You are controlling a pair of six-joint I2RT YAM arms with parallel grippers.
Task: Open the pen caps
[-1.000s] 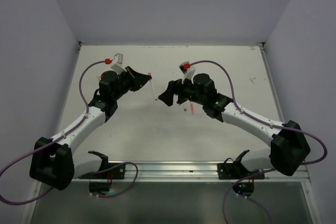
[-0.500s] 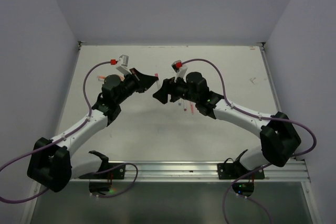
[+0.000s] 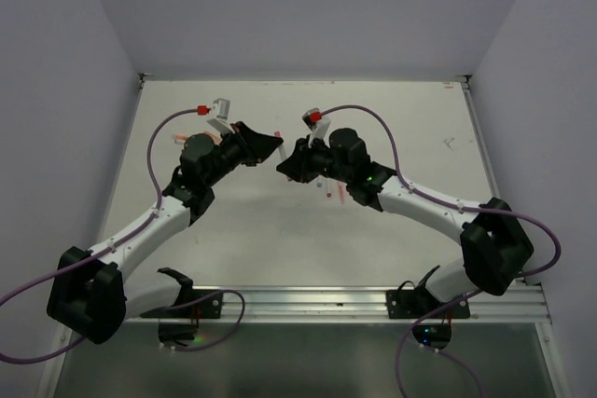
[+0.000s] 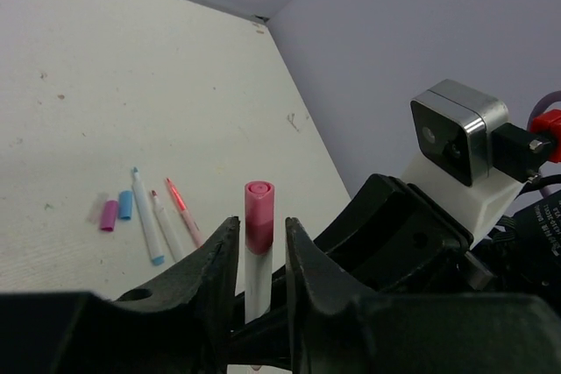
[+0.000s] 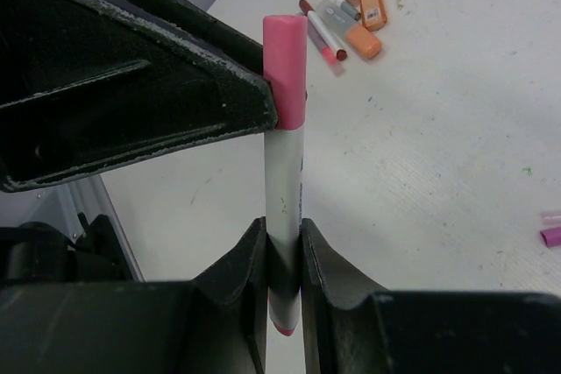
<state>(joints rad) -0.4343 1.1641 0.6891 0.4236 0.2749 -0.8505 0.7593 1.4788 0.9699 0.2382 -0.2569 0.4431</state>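
Note:
My left gripper should next grab the pen only by its pink cap (image 5: 285, 74), rather than by the pen's pale body (image 5: 284, 190), so it can pull the cap open.
A pale-barrelled pen with a pink cap (image 4: 259, 208) stands upright between my two grippers, above the table. My left gripper (image 4: 261, 225) brackets the pink cap (image 5: 286, 67) with its jaws slightly open, a thin gap showing on each side. My right gripper (image 5: 283, 229) is shut on the pale barrel (image 5: 284, 190) near its lower end. In the top view the two grippers meet nose to nose at the table's middle, left gripper (image 3: 269, 146) and right gripper (image 3: 287, 161), with the pen (image 3: 278, 135) between them.
A blue-ended pen (image 4: 145, 216), two thin uncapped pens (image 4: 182, 210) and loose purple (image 4: 109, 215) and blue caps (image 4: 125, 205) lie together on the table. Orange markers (image 5: 366, 28) and more pens lie in another group. A pale pink cap (image 5: 550, 236) lies beside the purple one.
My right gripper moved in from the right and shut on the pen's barrel. My left gripper, which was gripping the pen, has eased its jaws apart around the cap.

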